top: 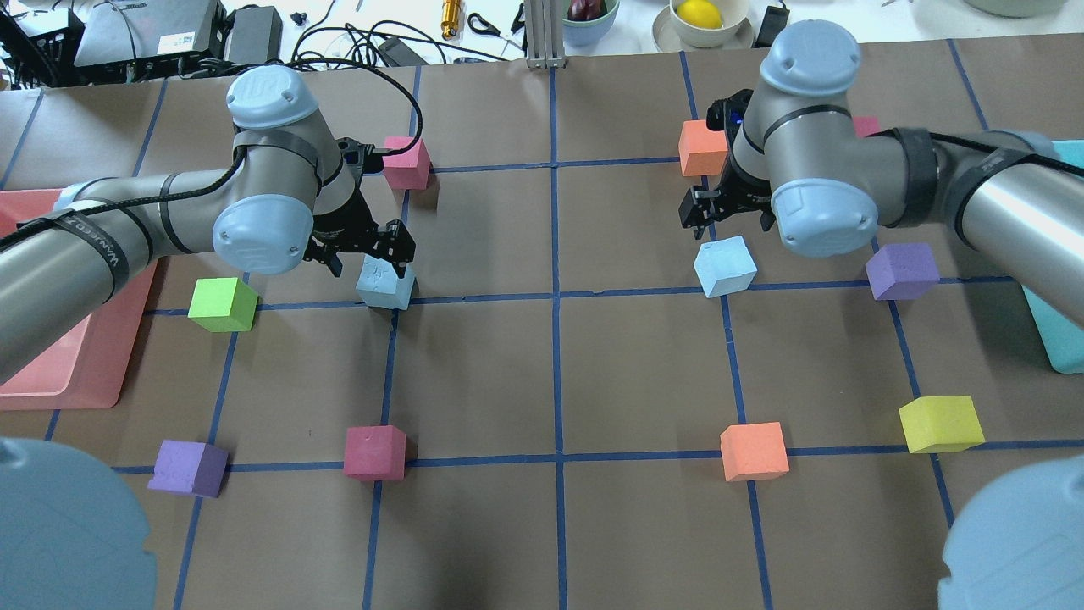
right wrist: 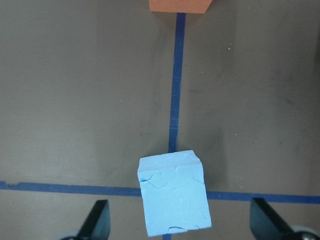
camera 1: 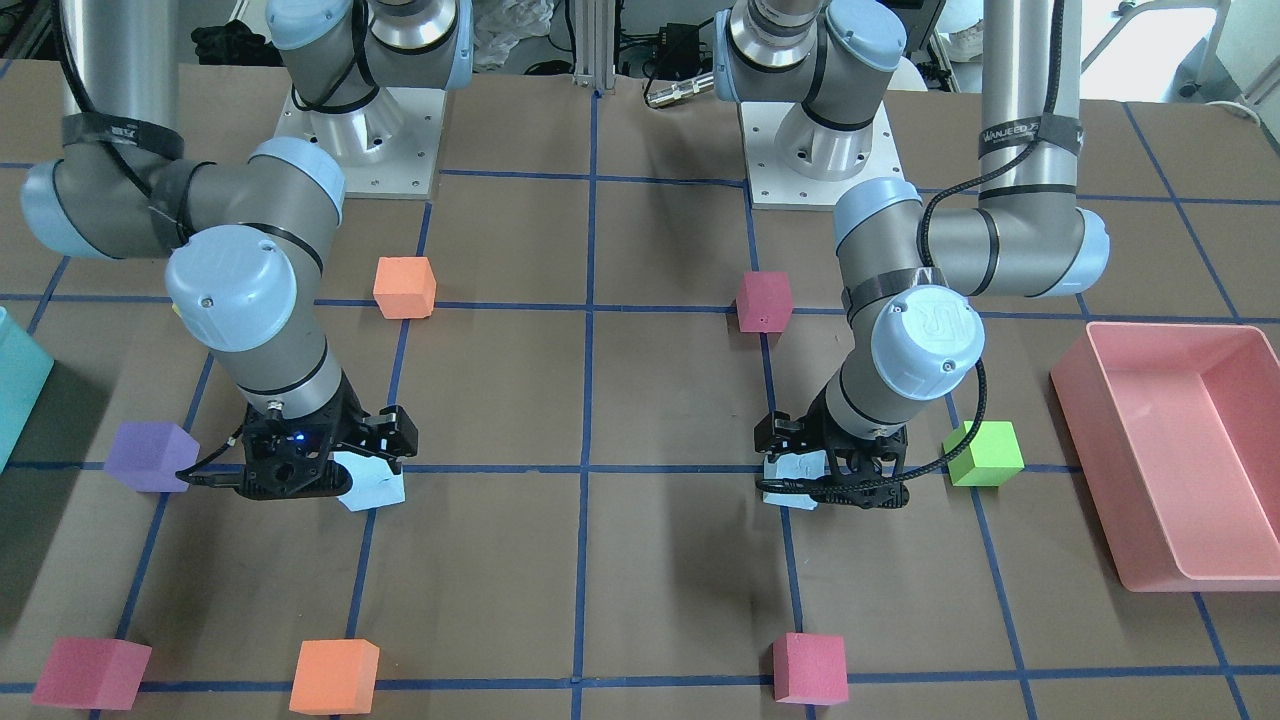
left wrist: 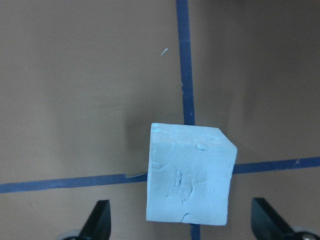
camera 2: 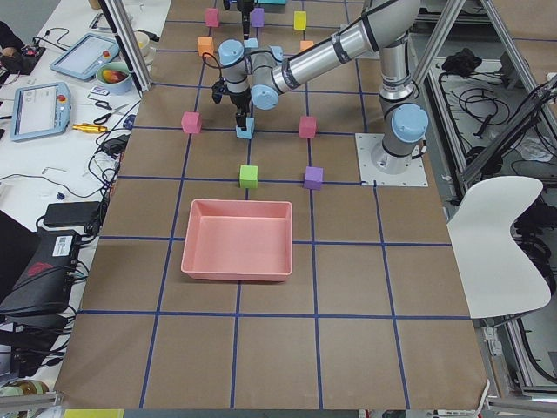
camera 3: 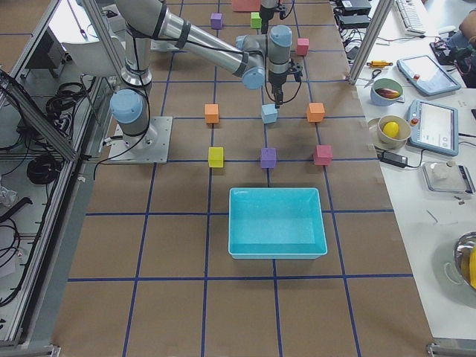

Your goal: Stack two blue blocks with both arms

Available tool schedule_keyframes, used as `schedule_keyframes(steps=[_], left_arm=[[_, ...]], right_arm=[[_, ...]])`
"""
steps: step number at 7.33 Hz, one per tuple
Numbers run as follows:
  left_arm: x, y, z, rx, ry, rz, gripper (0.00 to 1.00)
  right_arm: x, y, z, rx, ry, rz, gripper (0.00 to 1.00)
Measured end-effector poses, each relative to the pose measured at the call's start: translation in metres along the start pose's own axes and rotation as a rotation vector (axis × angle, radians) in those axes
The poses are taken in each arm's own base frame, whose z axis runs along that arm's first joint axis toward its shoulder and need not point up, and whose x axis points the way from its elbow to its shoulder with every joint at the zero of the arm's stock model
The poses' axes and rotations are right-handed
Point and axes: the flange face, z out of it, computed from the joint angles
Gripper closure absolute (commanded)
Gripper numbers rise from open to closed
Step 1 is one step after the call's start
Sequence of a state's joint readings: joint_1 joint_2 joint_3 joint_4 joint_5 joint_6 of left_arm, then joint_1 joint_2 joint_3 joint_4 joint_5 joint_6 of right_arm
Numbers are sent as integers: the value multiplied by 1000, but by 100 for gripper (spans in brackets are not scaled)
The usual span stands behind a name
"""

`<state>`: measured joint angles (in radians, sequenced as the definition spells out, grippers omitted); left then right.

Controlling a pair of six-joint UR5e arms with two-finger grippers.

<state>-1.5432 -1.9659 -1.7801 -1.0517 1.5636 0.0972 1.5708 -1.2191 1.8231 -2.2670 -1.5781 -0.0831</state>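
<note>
The left gripper grabs this pale blue block by its opposite sides next, to stack the block on the other blue block.
Two pale blue blocks lie on the brown table, apart from each other. One blue block (top: 385, 284) (camera 1: 795, 470) sits on a tape crossing under my left gripper (top: 366, 252) (camera 1: 830, 465). In the left wrist view this block (left wrist: 190, 175) lies between the open fingertips (left wrist: 97, 220), untouched. The other blue block (top: 726, 266) (camera 1: 375, 487) lies just below my right gripper (top: 727, 216) (camera 1: 345, 455). In the right wrist view it (right wrist: 174, 192) sits between the wide-open fingertips (right wrist: 97, 220), untouched. Both grippers are open and empty.
A green cube (top: 222, 303) and a pink bin (camera 1: 1170, 460) lie beside the left arm. A purple cube (top: 903, 270) and a teal bin (camera 1: 20, 390) lie beside the right arm. Orange (top: 703, 146), red (top: 406, 162), yellow (top: 940, 423) and more cubes are scattered around.
</note>
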Motion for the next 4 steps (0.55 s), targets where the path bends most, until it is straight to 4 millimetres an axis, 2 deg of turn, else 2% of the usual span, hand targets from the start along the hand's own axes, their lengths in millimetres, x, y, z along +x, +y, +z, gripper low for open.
schedule_keyframes(steps=[2,4], left_arm=[[0,-2,9,-10,6,-3,0],[0,-3,15,-21,9,-3,0]], right_arm=[[-2,13,32,24,-2,-2,4],[-1,18,47,15,-3,-12,100]])
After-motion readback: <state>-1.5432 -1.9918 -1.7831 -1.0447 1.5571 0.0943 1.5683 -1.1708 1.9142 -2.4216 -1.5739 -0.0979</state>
